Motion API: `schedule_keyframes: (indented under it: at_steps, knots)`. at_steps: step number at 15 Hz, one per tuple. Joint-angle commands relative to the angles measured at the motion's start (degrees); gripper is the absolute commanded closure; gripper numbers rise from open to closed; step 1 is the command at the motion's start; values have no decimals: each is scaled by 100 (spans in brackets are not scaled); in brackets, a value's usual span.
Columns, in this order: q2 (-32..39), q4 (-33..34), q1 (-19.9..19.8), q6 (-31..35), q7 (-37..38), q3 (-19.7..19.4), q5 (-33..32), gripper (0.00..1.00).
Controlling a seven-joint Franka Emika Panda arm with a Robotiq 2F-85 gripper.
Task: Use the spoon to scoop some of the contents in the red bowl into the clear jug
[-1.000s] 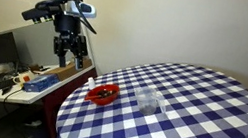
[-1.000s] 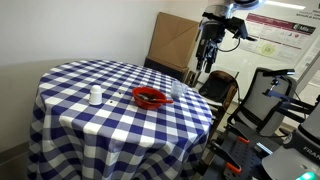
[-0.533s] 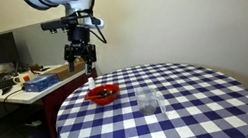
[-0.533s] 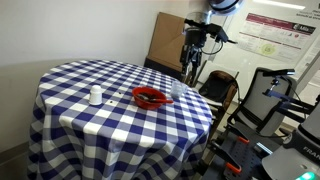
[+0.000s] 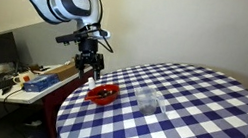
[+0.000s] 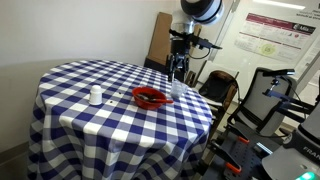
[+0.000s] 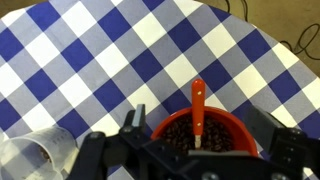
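I need to move my gripper down first and then close it on the spoon. The spoon only looks to be between both fingers in the wrist view, but an exterior view shows them above its handle (image 7: 198,104).
The red bowl (image 7: 170,128) sits on the checked table near its edge, also seen in both exterior views (image 5: 102,96) (image 6: 151,97). It holds dark loose contents (image 7: 180,136). The reddish spoon (image 7: 198,105) rests in the bowl, its handle sticking out over the rim. The clear jug (image 7: 35,155) stands beside the bowl, at the wrist view's lower left, and in both exterior views (image 5: 149,99) (image 6: 177,92). My gripper (image 7: 198,140) is open and empty, above the bowl with a finger on each side; it hangs over the table edge (image 5: 90,65) (image 6: 179,72).
A small white bottle (image 6: 96,96) stands on the blue-and-white checked tablecloth (image 6: 90,120). A cluttered desk (image 5: 5,82) lies beside the table. A cardboard box (image 6: 175,40) and a chair (image 6: 270,95) stand behind the table.
The arm has swung in towards the table and come down; my gripper now hangs just above the red bowl. The bowl, spoon and jug have not moved.
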Motion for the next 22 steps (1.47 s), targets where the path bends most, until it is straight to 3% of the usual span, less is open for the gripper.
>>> schedule_keyframes:
  at_steps: [1,18,20,21,22]
  knots:
    - [422,305,131,-22,311,61,-11,0]
    - [1190,477,397,244,1037,-30,-509,0]
    - [1233,484,409,254,1037,-34,-526,9]
    - [1253,486,413,257,1031,-36,-532,27]
    - [1265,488,417,258,1025,-38,-542,32]
